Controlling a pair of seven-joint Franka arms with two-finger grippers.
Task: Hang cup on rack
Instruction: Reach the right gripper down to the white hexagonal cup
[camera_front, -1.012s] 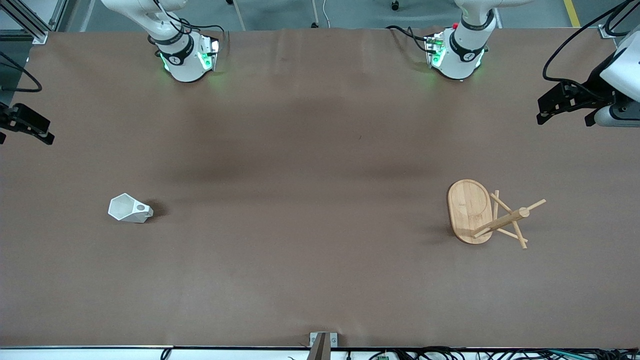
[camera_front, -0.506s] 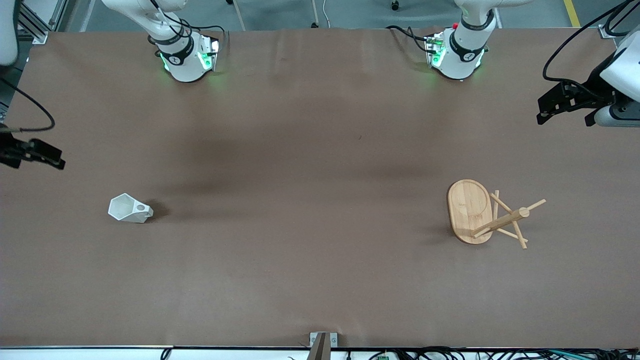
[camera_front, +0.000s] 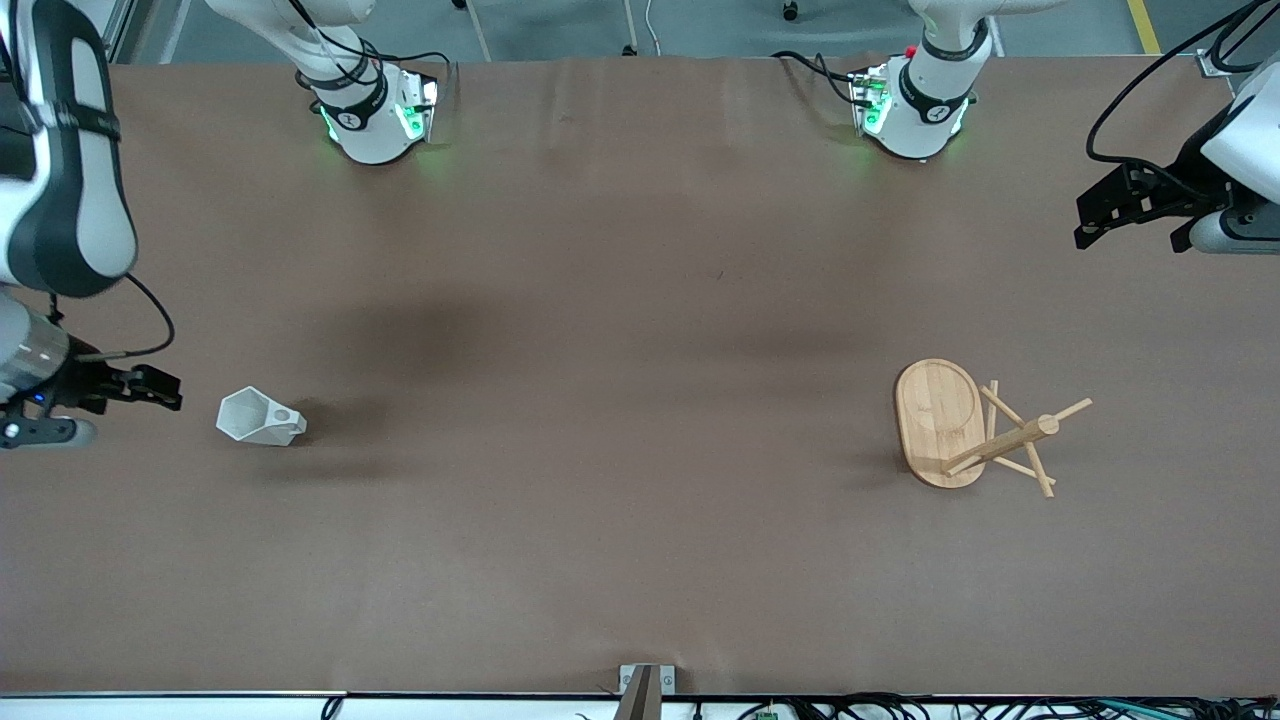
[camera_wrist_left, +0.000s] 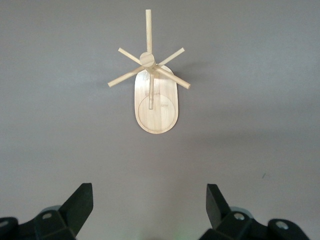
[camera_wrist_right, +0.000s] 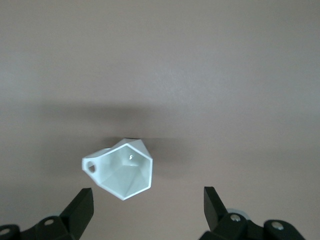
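My right gripper is going to pinch the cup next by the flat side of its rim opposite the cup's handle, because the cup's faceted body slopes back from its opening.
The white faceted cup stands upright on the brown table toward the right arm's end, its mouth facing up. My right gripper is open and empty, above the cup and apart from it. In the right wrist view the cup sits ahead of the open gripper, with its pierced handle to one side. The bamboo rack stands toward the left arm's end. My left gripper waits open and empty above the table, well short of the rack. The left wrist view shows the rack ahead of the open gripper.
The brown table cover spans the view. The two arm bases stand along its edge farthest from the front camera. A small metal bracket sits at the nearest edge.
My right arm has swung in from the table's end and its gripper has come to above the cup. The cup, the rack and the left arm have not moved.
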